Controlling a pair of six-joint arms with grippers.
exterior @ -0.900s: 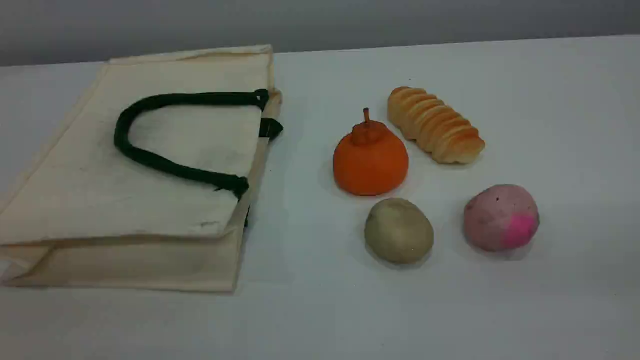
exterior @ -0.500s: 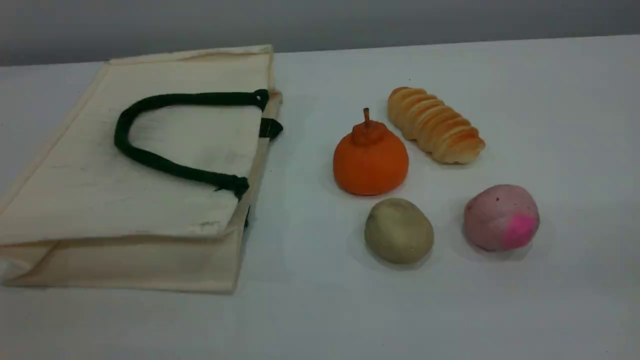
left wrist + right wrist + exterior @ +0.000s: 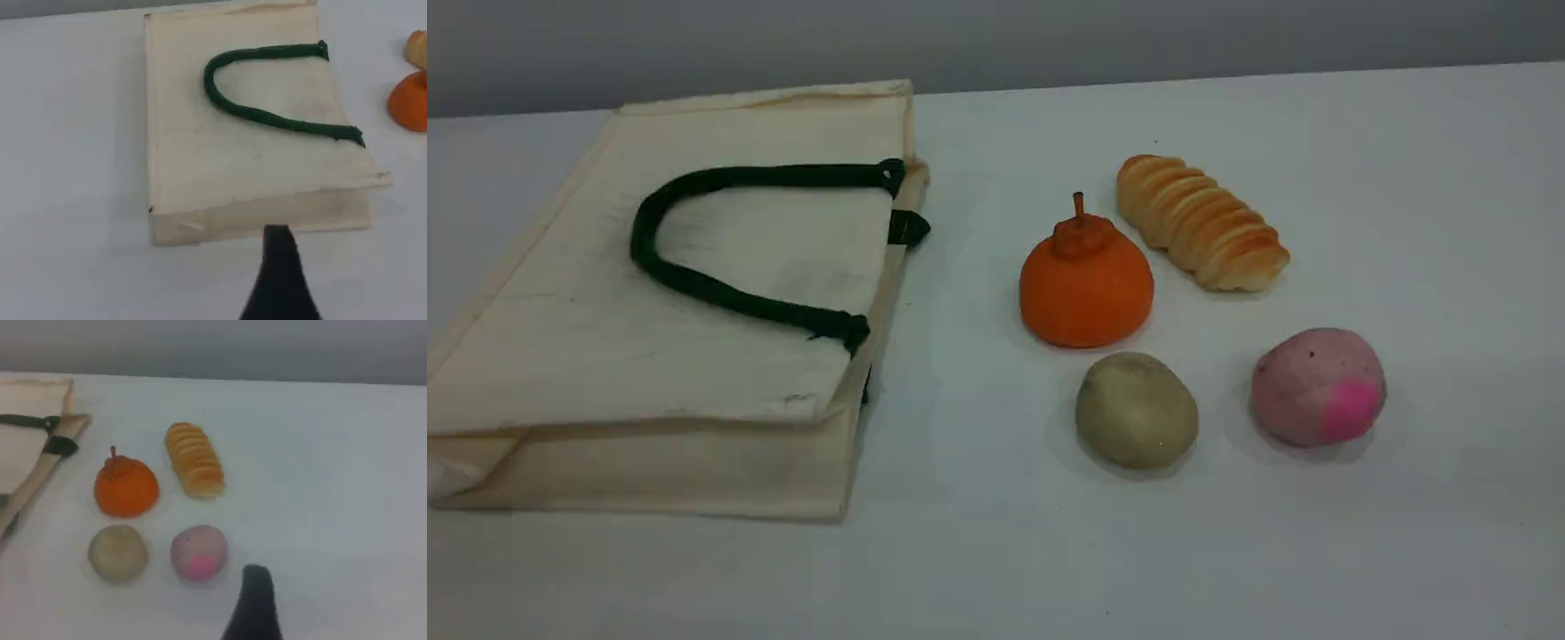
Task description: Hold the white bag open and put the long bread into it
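The bag's cloth (image 3: 587, 347) lies flat on the tabletop, so my left gripper will next grab the bag by its green handle, which is looped on top.
The white bag (image 3: 694, 356) lies flat on the left of the table, its dark green handle (image 3: 694, 284) looped on top and its mouth facing right. The long bread (image 3: 1200, 222) lies at the back right, on the table, with nothing touching it. Neither arm shows in the scene view. In the left wrist view one dark fingertip (image 3: 277, 237) hovers over the bag's (image 3: 253, 173) near edge. In the right wrist view a dark fingertip (image 3: 257, 580) sits just right of the pink lump, well short of the bread (image 3: 193, 460). Both grippers are closed and hold nothing.
An orange fruit with a stem (image 3: 1085, 284) stands just left of the bread. A beige potato-like lump (image 3: 1136, 411) and a pink lump (image 3: 1318, 387) lie in front of them. The table's far edge (image 3: 1227, 76) meets a grey wall.
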